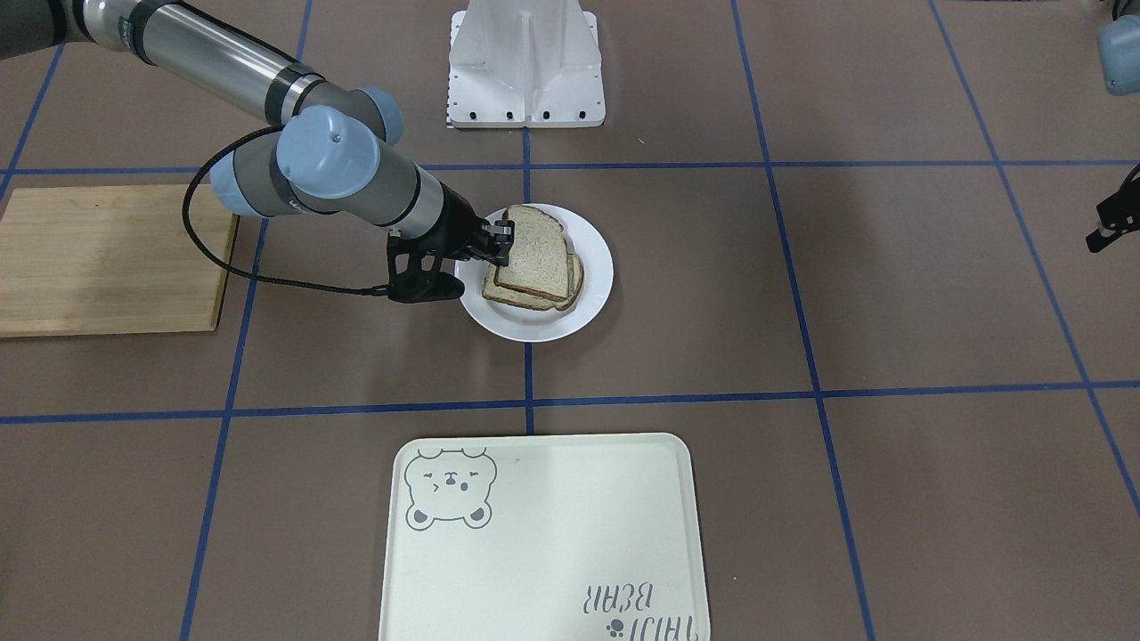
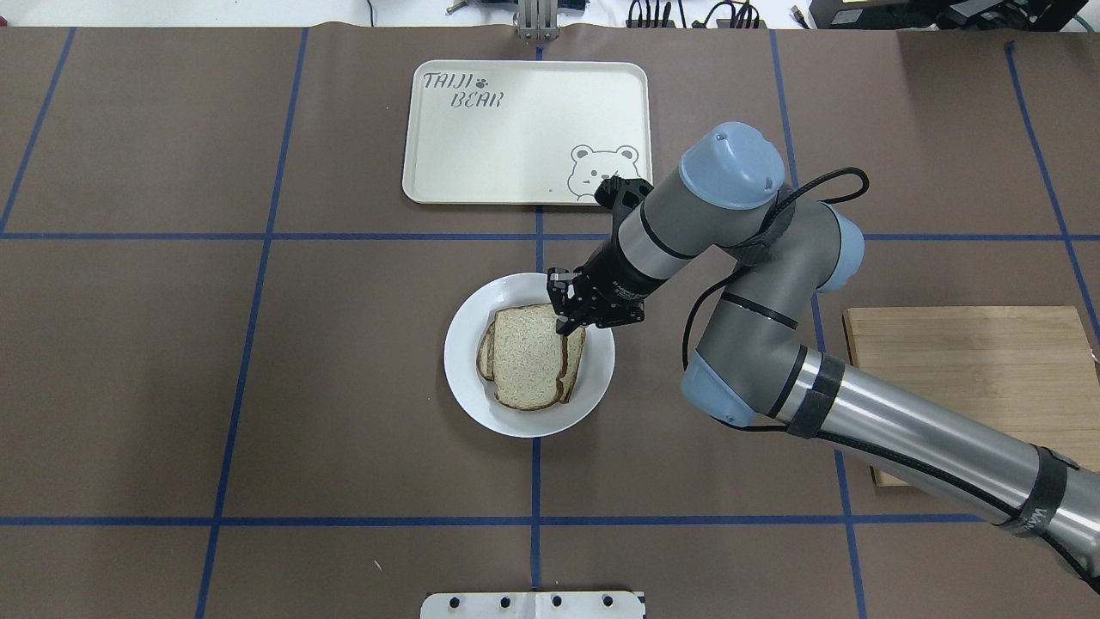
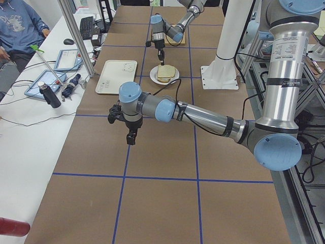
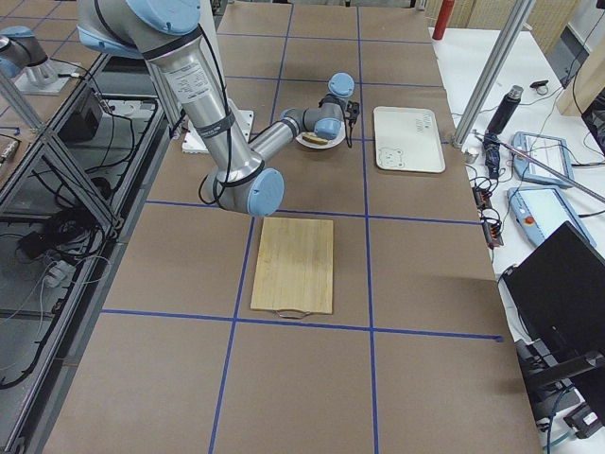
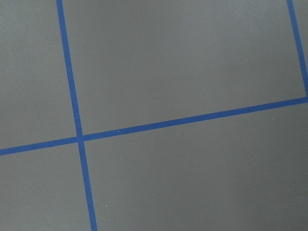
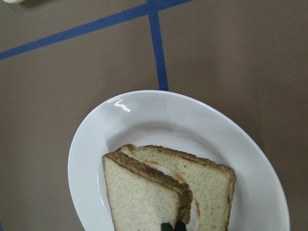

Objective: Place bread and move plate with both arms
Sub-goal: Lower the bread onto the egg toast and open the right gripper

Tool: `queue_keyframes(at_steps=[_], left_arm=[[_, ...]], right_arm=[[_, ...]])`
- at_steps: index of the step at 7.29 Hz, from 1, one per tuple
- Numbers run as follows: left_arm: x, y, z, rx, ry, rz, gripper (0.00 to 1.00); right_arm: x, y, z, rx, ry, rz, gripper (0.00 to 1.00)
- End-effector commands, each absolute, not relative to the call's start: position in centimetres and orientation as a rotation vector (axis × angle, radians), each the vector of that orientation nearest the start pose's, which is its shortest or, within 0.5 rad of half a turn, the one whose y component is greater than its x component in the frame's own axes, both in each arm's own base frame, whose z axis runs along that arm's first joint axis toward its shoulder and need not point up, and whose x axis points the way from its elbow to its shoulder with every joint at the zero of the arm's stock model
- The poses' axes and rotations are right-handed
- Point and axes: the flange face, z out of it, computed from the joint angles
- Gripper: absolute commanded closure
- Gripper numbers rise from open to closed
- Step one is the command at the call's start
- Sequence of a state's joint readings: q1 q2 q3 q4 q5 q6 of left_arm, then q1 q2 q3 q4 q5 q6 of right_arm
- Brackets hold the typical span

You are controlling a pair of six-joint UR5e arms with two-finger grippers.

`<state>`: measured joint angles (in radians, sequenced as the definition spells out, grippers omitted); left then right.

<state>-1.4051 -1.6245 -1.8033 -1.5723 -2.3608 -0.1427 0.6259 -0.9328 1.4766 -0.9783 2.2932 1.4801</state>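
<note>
The tilted bread [image 1: 534,247] lies over the slice with egg [image 1: 523,300] and would rest in place, so it is now time for my right gripper to open.
The white plate [image 1: 590,239] sits mid-table, also in the overhead view [image 2: 467,378]. On it lies a slice with fried egg [image 6: 211,185]. The plain bread [image 1: 534,254] lies tilted over that slice, also seen in the overhead view [image 2: 526,357] and the right wrist view [image 6: 139,197]. My right gripper [image 1: 504,242] is shut on the bread's edge at the plate's rim; its tips are close together in the right wrist view [image 6: 172,226]. My left gripper [image 3: 131,137] hangs over bare table far from the plate; only part of it shows at the front view's edge [image 1: 1104,230], and I cannot tell whether it is open.
A cream bear tray [image 2: 524,129] lies beyond the plate, on the operators' side. A wooden cutting board [image 2: 971,378] lies under my right arm. A white fixed stand [image 1: 525,62] stands at the robot's edge. Blue tape lines cross the brown table.
</note>
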Motion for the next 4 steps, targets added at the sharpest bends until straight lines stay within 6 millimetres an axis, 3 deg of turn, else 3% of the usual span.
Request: queue_keyframes(at_steps=[1, 3, 4], left_arm=[[2.24, -51.77, 51.40, 0.151, 0.817, 0.133, 0.02], [2.22, -51.67, 51.20, 0.154, 0.818, 0.135, 0.02], [2.22, -51.67, 51.18, 0.155, 0.818, 0.134, 0.02]], right_arm=[[-52.75, -46.58, 24.28, -0.209, -1.227, 0.064, 1.00], [-52.97, -46.56, 24.35, -0.201, -1.222, 0.087, 1.00], [-53.32, -46.25, 24.48, -0.197, -1.219, 0.087, 0.85]])
